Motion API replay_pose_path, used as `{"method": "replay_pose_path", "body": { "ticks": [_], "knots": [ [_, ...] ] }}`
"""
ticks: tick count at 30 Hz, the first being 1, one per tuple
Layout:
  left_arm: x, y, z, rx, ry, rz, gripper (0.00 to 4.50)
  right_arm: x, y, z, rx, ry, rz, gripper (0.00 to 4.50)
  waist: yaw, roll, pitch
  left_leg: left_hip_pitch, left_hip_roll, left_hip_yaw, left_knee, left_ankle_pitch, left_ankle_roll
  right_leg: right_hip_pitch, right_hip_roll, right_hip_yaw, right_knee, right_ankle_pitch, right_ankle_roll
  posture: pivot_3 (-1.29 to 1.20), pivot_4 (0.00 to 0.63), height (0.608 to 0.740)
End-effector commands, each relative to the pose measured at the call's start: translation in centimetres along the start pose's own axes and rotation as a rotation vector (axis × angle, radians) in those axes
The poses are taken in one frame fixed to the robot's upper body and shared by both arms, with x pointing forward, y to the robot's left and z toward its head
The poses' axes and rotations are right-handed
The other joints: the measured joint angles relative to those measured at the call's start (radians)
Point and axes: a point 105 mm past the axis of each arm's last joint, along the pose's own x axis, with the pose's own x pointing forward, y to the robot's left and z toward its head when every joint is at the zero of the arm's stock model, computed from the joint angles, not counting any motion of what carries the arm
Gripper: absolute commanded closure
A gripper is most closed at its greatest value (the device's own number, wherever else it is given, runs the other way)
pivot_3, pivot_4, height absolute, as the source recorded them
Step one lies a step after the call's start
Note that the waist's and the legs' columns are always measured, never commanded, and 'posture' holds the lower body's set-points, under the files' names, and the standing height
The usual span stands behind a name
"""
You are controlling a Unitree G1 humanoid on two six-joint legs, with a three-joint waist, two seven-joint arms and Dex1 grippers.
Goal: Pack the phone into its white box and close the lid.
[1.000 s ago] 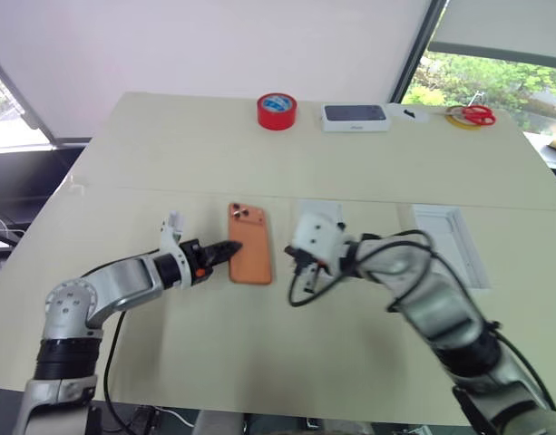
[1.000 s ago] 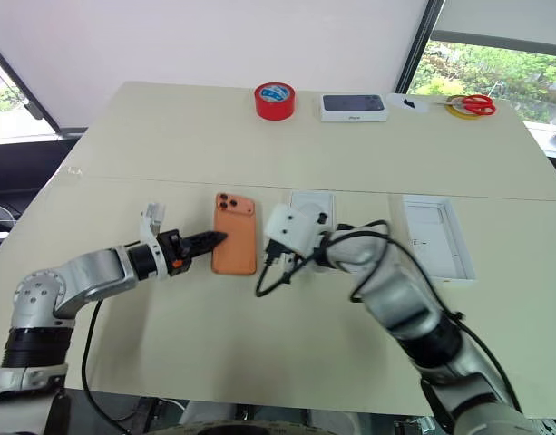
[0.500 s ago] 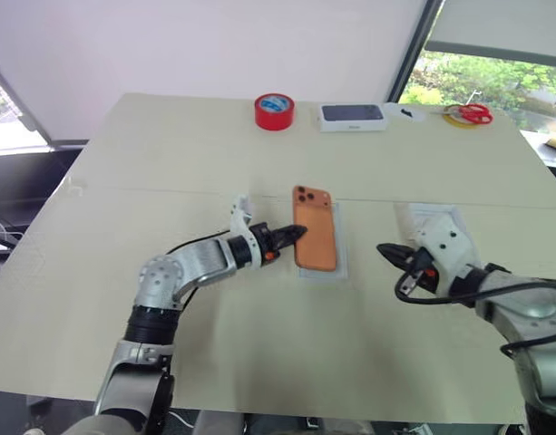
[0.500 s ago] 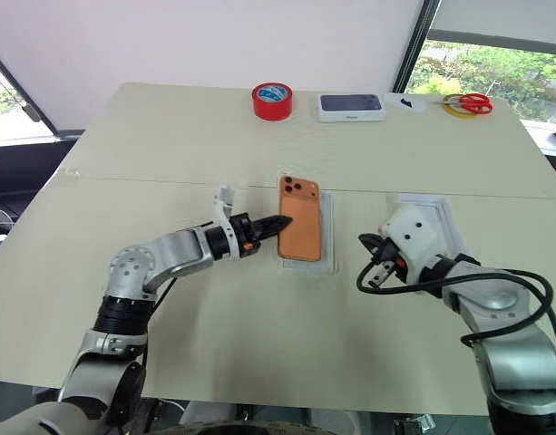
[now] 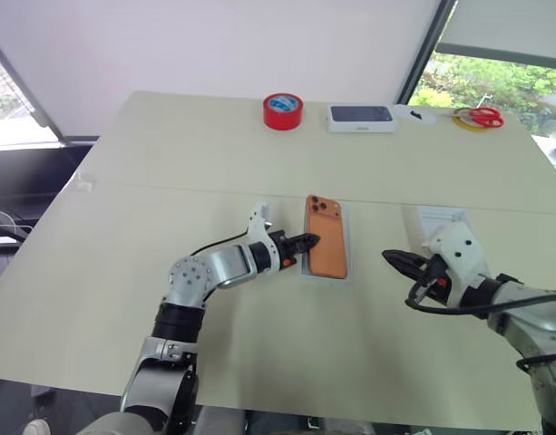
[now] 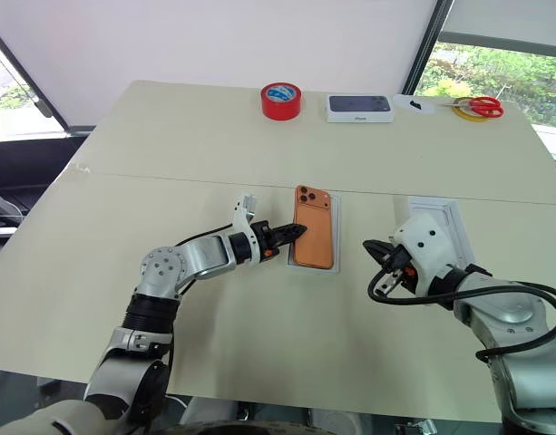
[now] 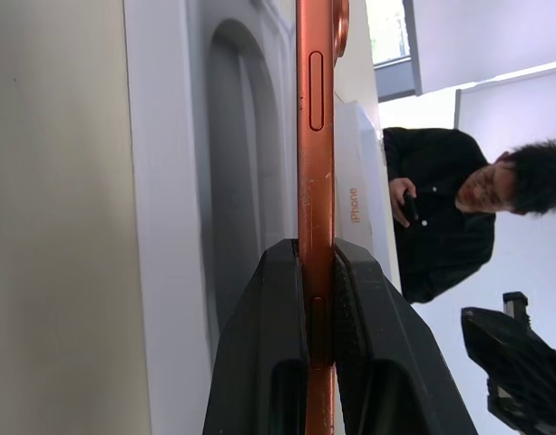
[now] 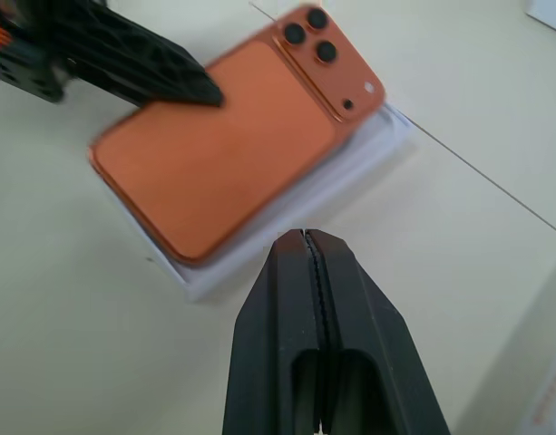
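Note:
I should open my left gripper now, because the orange phone [image 5: 326, 237] hangs flat over the white box, inside the box's rim, and the phone would lie in place.
My left gripper [image 5: 307, 242] is shut on the left long edge of the orange phone [image 5: 326, 237]. It holds the phone flat, lenses up, just over the white box [image 7: 160, 227]. In the left wrist view a narrow gap shows between the phone [image 7: 314, 136] and the box's inside. The white lid [image 6: 438, 214] lies inside-up to the right, partly behind my right arm. My right gripper [image 5: 387, 256] is shut and empty. It hangs between the box and the lid and points at the phone [image 8: 223, 154].
At the table's far edge stand a red tape roll [image 5: 283, 111], a white box with a dark-blue top [image 5: 360, 118] and red-handled scissors [image 5: 478, 116] on a yellow ring. A person in black [image 7: 441, 217] shows beyond the table.
My left gripper carried the phone to the right until it came over the white box. My right gripper drew back to the right, off the box. In the last half second both arms barely moved.

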Motion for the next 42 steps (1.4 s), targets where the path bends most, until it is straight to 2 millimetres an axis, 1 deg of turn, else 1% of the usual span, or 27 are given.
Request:
{"method": "replay_pose_path", "body": {
  "ticks": [1, 5, 6, 7, 10, 11, 13, 16, 18, 22, 24, 25, 26, 29, 31, 32, 34, 38, 40, 42],
  "knots": [
    [0.2, -1.0, 0.5, 0.017, -0.007, -0.036, 4.38, -0.6, 0.0, 1.4, -0.07, -0.039, -0.012, 4.5, 0.0, 0.0, 0.0, 0.0, 0.0, 0.0, 0.0, 0.0, 0.0, 0.0, 0.0, 0.0, 0.0, 0.0, 0.0, 0.0, 0.15, 0.724],
    [0.3, -1.0, 0.2, 0.01, 0.002, -0.045, 4.38, -0.4, -0.2, 1.2, -0.072, -0.029, -0.014, 4.5, 0.0, 0.0, 0.0, 0.0, 0.0, 0.0, 0.0, 0.0, 0.0, 0.0, 0.0, 0.0, 0.0, 0.0, 0.0, 0.0, 0.15, 0.724],
    [0.3, -1.0, 0.2, 0.011, 0.004, -0.044, 3.51, -0.3, -0.2, 1.1, -0.073, -0.027, -0.014, 4.5, 0.0, 0.0, 0.0, 0.0, 0.0, 0.0, 0.0, 0.0, 0.0, 0.0, 0.0, 0.0, 0.0, 0.0, 0.0, 0.0, 0.15, 0.724],
    [0.2, -1.0, 0.2, 0.015, 0.006, -0.04, 3.17, -0.3, -0.2, 1.1, -0.075, -0.026, -0.013, 4.5, 0.0, 0.0, 0.0, 0.0, 0.0, 0.0, 0.0, 0.0, 0.0, 0.0, 0.0, 0.0, 0.0, 0.0, 0.0, 0.0, 0.15, 0.724],
    [-0.2, -0.9, 0.6, 0.025, -0.004, -0.03, 1.69, -0.2, -0.1, 1.0, -0.077, -0.024, -0.012, 4.5, 0.001, 0.0, 0.0, 0.0, 0.0, 0.0, 0.0, 0.0, 0.0, 0.001, 0.0, 0.0, 0.0, 0.0, 0.0, 0.0, 0.15, 0.724],
    [-0.3, -0.9, 0.8, 0.027, -0.008, -0.03, 1.13, -0.2, -0.1, 1.0, -0.078, -0.024, -0.012, 4.5, 0.0, 0.0, 0.0, 0.001, 0.0, -0.001, 0.001, 0.0, 0.0, 0.001, 0.0, 0.0, 0.0, 0.0, 0.0, 0.0, 0.15, 0.724],
    [-1.0, -1.3, 1.6, 0.036, -0.021, -0.045, 0.14, 0.0, -0.1, 1.0, -0.08, -0.025, -0.012, 4.5, -0.001, 0.0, 0.0, 0.002, 0.0, -0.001, 0.001, 0.0, 0.0, 0.002, 0.0, 0.0, 0.0, 0.0, 0.0, 0.0, 0.15, 0.724],
    [-2.8, -2.2, 2.9, 0.087, -0.027, -0.084, 0.14, 0.3, -0.2, 0.9, -0.092, -0.013, -0.017, 4.5, -0.008, 0.0, 0.0, 0.002, 0.0, -0.001, 0.001, 0.0, 0.0, 0.002, 0.0, 0.0, 0.0, 0.0, 0.0, 0.0, 0.15, 0.724],
    [-3.9, -2.4, 3.5, 0.128, -0.021, -0.087, 0.14, 0.6, -0.5, 0.6, -0.11, 0.015, -0.039, 4.5, -0.008, 0.0, 0.0, 0.002, 0.001, -0.002, 0.0, 0.0, 0.0, 0.002, 0.001, 0.0, 0.0, 0.0, 0.0, 0.0, 0.15, 0.724],
    [-6.1, -1.5, 5.7, 0.249, -0.054, 0.011, 0.14, 1.5, -1.6, -0.4, -0.135, 0.073, -0.092, 4.5, -0.001, 0.0, 0.001, 0.001, 0.0, -0.003, 0.001, 0.001, -0.001, 0.002, 0.001, -0.001, 0.001, 0.0, 0.0, 0.0, 0.15, 0.724],
    [-6.4, -0.4, 6.4, 0.355, -0.062, 0.119, 0.65, 2.0, -2.0, -0.7, -0.14, 0.095, -0.112, 4.5, 0.0, 0.0, 0.001, 0.001, 0.0, -0.003, 0.001, 0.001, -0.001, 0.002, 0.0, -0.001, 0.0, 0.0, 0.0, 0.0, 0.15, 0.724],
    [-6.4, -0.2, 6.4, 0.434, -0.056, 0.155, 1.01, 2.4, -2.3, -0.8, -0.133, 0.108, -0.131, 4.5, 0.0, 0.0, 0.001, 0.001, -0.001, -0.003, 0.001, 0.001, -0.001, 0.002, 0.0, -0.001, 0.0, 0.0, 0.0, 0.0, 0.15, 0.724],
    [-6.2, 0.1, 6.3, 0.498, -0.044, 0.184, 1.48, 2.7, -2.6, -1.0, -0.12, 0.123, -0.15, 4.5, 0.0, 0.0, 0.001, 0.001, -0.001, -0.003, 0.001, 0.001, -0.001, 0.002, 0.0, -0.001, 0.0, 0.0, 0.0, 0.0, 0.15, 0.724],
    [-5.2, 0.2, 6.3, 0.6, -0.031, 0.211, 3.03, 3.6, -3.7, -1.4, -0.099, 0.164, -0.215, 4.5, 0.001, 0.0, 0.001, 0.001, -0.002, -0.003, 0.001, 0.001, -0.001, 0.002, -0.001, -0.001, 0.0, 0.0, 0.0, 0.0, 0.15, 0.724],
    [-4.1, 0.4, 6.3, 0.66, -0.037, 0.236, 4.08, 4.3, -4.0, -1.4, -0.108, 0.182, -0.237, 4.5, 0.001, 0.0, 0.001, 0.0, -0.002, -0.003, 0.001, 0.001, -0.001, 0.002, -0.001, -0.001, -0.001, 0.0, 0.0, 0.0, 0.15, 0.724],
    [-3.3, 0.6, 6.2, 0.68, -0.032, 0.254, 4.47, 4.8, -4.1, -1.6, -0.102, 0.196, -0.257, 4.5, 0.001, 0.0, 0.001, 0.0, -0.002, -0.004, 0.001, 0.001, -0.001, 0.002, -0.001, -0.001, -0.001, 0.0, 0.0, 0.0, 0.15, 0.724],
    [-1.8, 0.8, 5.4, 0.722, 0.007, 0.264, 4.47, 5.7, -4.4, -1.9, -0.127, 0.227, -0.296, 4.5, 0.0, 0.0, 0.001, 0.0, -0.001, -0.004, 0.001, 0.001, -0.001, 0.001, -0.001, -0.001, -0.001, 0.0, 0.0, 0.0, 0.15, 0.724],
    [0.8, -0.3, 3.9, 0.734, 0.063, 0.2, 4.47, 7.4, -3.6, -1.7, -0.114, 0.229, -0.273, 4.5, -0.001, 0.0, 0.001, -0.001, -0.002, -0.004, 0.001, 0.001, -0.001, 0.001, -0.001, -0.001, 0.0, 0.0, 0.0, 0.0, 0.15, 0.724],
    [1.4, -0.4, 2.9, 0.748, 0.123, 0.181, 4.47, 8.1, -3.1, -1.5, -0.116, 0.226, -0.249, 4.5, -0.002, 0.0, 0.001, -0.002, -0.002, -0.004, 0.001, 0.001, -0.001, 0.0, -0.001, -0.001, 0.0, 0.0, 0.0, 0.0, 0.15, 0.724],
    [1.6, -0.4, 2.0, 0.761, 0.178, 0.159, 4.47, 8.6, -2.3, -1.1, -0.113, 0.21, -0.215, 4.5, -0.002, 0.0, 0.001, -0.002, -0.002, -0.004, 0.001, 0.001, -0.001, -0.001, -0.001, -0.001, 0.0, 0.0, 0.0, 0.0, 0.15, 0.724]
  ]
}}
